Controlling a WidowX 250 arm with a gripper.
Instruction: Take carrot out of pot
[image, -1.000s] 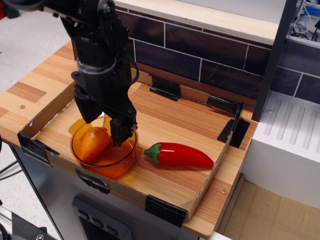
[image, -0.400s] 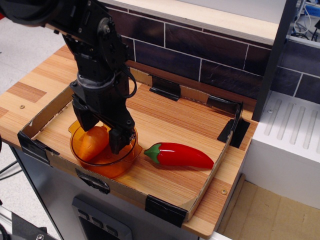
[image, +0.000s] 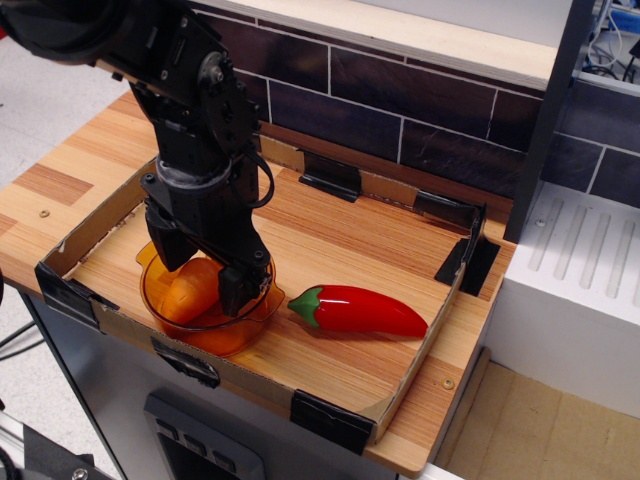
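My gripper grabs the carrot by its thick end (image: 203, 274) next, to take the carrot out of the amber pot (image: 222, 328).
The orange carrot (image: 190, 290) lies inside the translucent amber pot (image: 222, 328) at the front left of the cardboard tray. My black gripper (image: 200, 278) reaches down into the pot from above. Its fingers are spread, one at the carrot's left (image: 160, 246) and one at its right (image: 237, 288). The carrot sits between them and its upper part is hidden by the gripper. I cannot see the fingers pressing on it.
A glossy red chili pepper (image: 355, 310) with a green stem lies just right of the pot. The low cardboard tray wall (image: 250, 385) with black corner clips rings the work area. A dark tiled wall stands behind, and a white appliance (image: 580, 300) at the right.
My gripper has moved down into the pot, and its fingers now straddle the carrot lower down. The carrot, pot and pepper have stayed in place.
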